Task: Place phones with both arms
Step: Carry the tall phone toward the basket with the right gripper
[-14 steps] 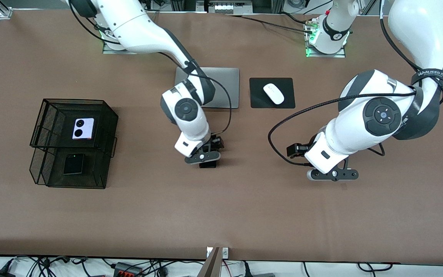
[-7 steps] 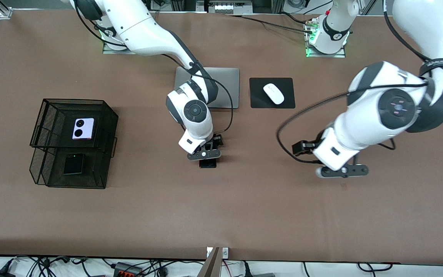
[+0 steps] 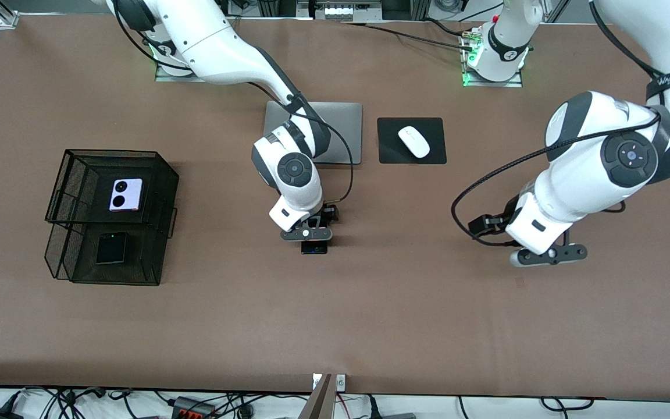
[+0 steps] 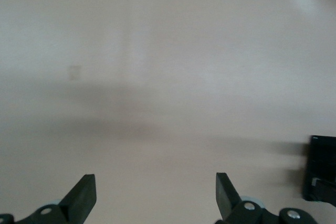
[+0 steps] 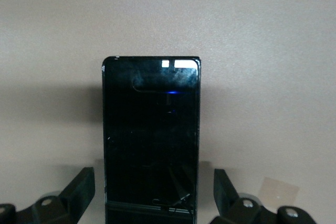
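Note:
My right gripper will next grab the black slab phone (image 3: 314,248) by its long sides for the mesh rack.
The longer black slab phone (image 3: 314,248) lies flat on the brown table near its middle. My right gripper (image 3: 306,237) is low over it, open, with a finger on each side of the phone (image 5: 151,129) and a gap on both sides. The lilac phone with two black circles (image 3: 125,194) lies on the upper tier of a black mesh rack (image 3: 163,174). The small squarish black phone (image 3: 111,248) lies on the rack's lower tier. My left gripper (image 3: 549,256) is open and empty over bare table (image 4: 157,77) toward the left arm's end.
A silver laptop (image 3: 338,125) lies closed near the robots' bases, partly under the right arm. Beside it a white mouse (image 3: 414,141) sits on a black pad (image 3: 393,152). The rack stands toward the right arm's end.
My left arm has swung away from the middle toward its own end of the table, gripper still open. My right gripper has shifted slightly and stays over the slab phone.

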`<control>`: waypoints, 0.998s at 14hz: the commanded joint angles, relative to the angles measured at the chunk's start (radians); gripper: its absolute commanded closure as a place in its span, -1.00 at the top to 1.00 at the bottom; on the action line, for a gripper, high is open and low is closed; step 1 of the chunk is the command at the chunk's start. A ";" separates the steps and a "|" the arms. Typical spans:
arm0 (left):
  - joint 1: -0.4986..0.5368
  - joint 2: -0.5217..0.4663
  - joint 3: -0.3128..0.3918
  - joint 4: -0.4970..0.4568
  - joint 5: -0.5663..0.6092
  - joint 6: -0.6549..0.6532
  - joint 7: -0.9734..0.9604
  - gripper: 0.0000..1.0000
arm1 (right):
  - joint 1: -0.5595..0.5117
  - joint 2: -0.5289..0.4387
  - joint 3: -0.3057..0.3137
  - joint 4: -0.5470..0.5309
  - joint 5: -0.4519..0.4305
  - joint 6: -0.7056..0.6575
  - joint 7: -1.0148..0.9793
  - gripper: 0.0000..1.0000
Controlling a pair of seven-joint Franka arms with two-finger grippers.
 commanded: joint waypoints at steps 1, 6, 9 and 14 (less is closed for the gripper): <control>-0.019 -0.143 0.085 -0.129 -0.036 0.013 0.022 1.00 | 0.007 0.022 -0.003 0.010 0.015 0.022 0.013 1.00; -0.040 -0.272 0.226 -0.151 -0.049 -0.134 0.046 1.00 | 0.008 0.048 -0.001 0.047 0.022 0.019 0.016 1.00; -0.028 -0.298 0.260 -0.157 -0.052 -0.142 0.082 1.00 | 0.010 0.056 -0.001 0.056 0.022 0.016 0.016 1.00; -0.014 -0.301 0.283 -0.207 -0.052 -0.105 0.140 1.00 | 0.004 0.049 -0.003 0.056 0.023 0.011 0.006 -0.41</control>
